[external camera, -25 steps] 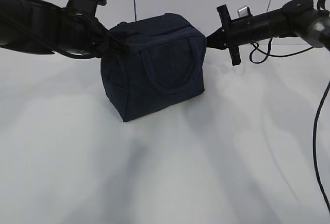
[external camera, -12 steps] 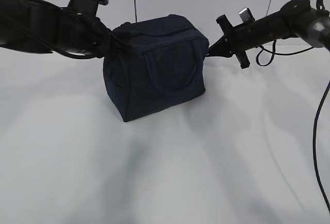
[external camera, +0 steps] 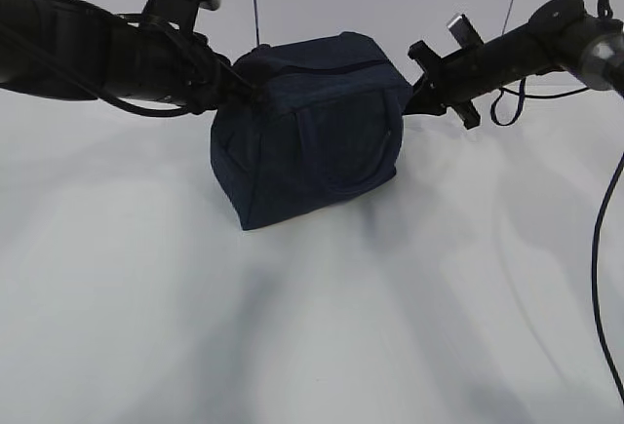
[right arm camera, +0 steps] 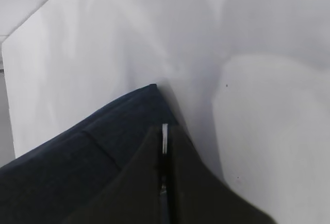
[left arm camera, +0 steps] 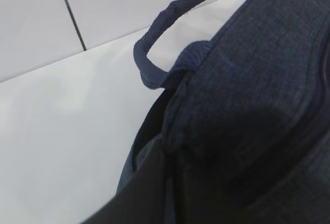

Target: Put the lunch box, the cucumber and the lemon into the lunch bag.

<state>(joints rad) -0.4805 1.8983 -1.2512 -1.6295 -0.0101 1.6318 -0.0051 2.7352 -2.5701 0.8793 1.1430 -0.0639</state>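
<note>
The left gripper should open now, because the lunch bag's bottom edge (external camera: 314, 200) rests on the tabletop and the lunch bag's top is settled above it.
The dark navy lunch bag (external camera: 312, 132) stands on the white table, its top zipper line closed as far as I can see. My left gripper (external camera: 244, 88) is shut on the fabric at the bag's upper left corner; the left wrist view shows the bag (left arm camera: 258, 105) and a loop handle (left arm camera: 154, 64) up close. My right gripper (external camera: 414, 93) is at the bag's upper right corner, shut on the silver ring pull (right arm camera: 164, 137). The lunch box, the cucumber and the lemon are out of view.
The white table (external camera: 312, 327) spreads in front of the bag. A white wall with a thin dark seam (external camera: 254, 0) stands behind it. A black cable (external camera: 597, 239) hangs down at the right edge.
The bag has shifted to the right and tilted a little. My left arm has moved right with it. My right arm has moved down and stays at the bag's right corner.
</note>
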